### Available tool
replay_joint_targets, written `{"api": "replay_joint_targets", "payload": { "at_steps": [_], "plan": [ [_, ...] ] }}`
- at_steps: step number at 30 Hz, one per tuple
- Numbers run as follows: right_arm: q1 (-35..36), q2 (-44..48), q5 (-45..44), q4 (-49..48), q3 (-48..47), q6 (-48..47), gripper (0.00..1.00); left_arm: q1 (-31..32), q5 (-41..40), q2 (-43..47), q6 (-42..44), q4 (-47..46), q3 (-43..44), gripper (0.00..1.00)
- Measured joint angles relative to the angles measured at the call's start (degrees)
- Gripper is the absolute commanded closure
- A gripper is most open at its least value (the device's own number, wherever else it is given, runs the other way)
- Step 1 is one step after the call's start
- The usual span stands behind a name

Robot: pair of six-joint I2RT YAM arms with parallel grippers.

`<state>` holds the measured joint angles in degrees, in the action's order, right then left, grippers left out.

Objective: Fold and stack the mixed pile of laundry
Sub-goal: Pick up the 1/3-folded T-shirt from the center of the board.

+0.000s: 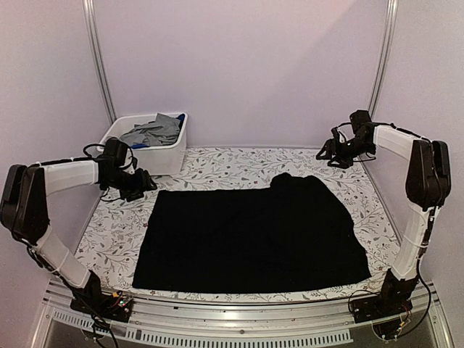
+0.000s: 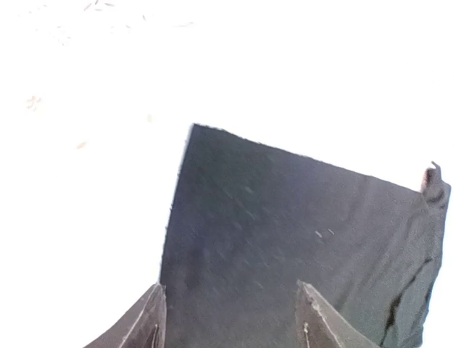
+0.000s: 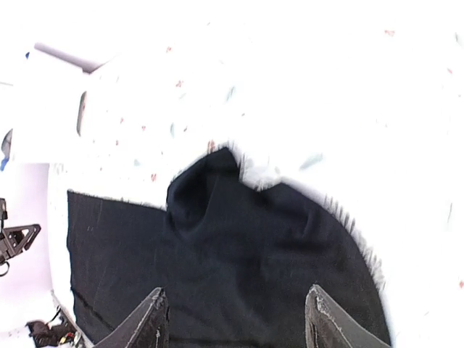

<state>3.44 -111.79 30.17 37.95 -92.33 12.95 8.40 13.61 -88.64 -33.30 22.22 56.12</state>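
The right gripper grabs the black T-shirt's far edge (image 1: 269,190) (image 3: 166,211) beside the bunched sleeve next, to pick the shirt up.
A black T-shirt (image 1: 250,235) lies spread flat on the flowered table, with a bunched sleeve at its far right (image 1: 297,181). It also covers the lower part of the left wrist view (image 2: 290,239) and the right wrist view (image 3: 232,261). A grey shirt (image 1: 154,130) and a strip of bright blue cloth (image 1: 138,146) lie in the white bin (image 1: 170,156). My left gripper (image 1: 145,185) is open and empty, held above the shirt's far left corner. My right gripper (image 1: 326,154) is open and empty, raised at the far right, apart from the shirt.
The white bin stands at the table's far left corner, right behind the left gripper. Metal frame posts (image 1: 98,61) rise at both back corners. The flowered table cover (image 1: 225,163) shows bare round the shirt.
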Motion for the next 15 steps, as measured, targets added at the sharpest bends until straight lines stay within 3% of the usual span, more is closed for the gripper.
{"api": "replay_joint_targets", "payload": {
  "at_steps": [7,15],
  "plan": [
    [-0.1,-12.3,-2.8,-0.4,-11.8,-1.7,0.39,-1.4,1.0,-12.6,2.8,-3.7,6.3,0.44],
    [0.0,-21.1,-1.3,0.3,-15.4,-2.7,0.41,-1.3,2.1,-18.9,4.8,-5.3,9.7,0.43]
  ]
}}
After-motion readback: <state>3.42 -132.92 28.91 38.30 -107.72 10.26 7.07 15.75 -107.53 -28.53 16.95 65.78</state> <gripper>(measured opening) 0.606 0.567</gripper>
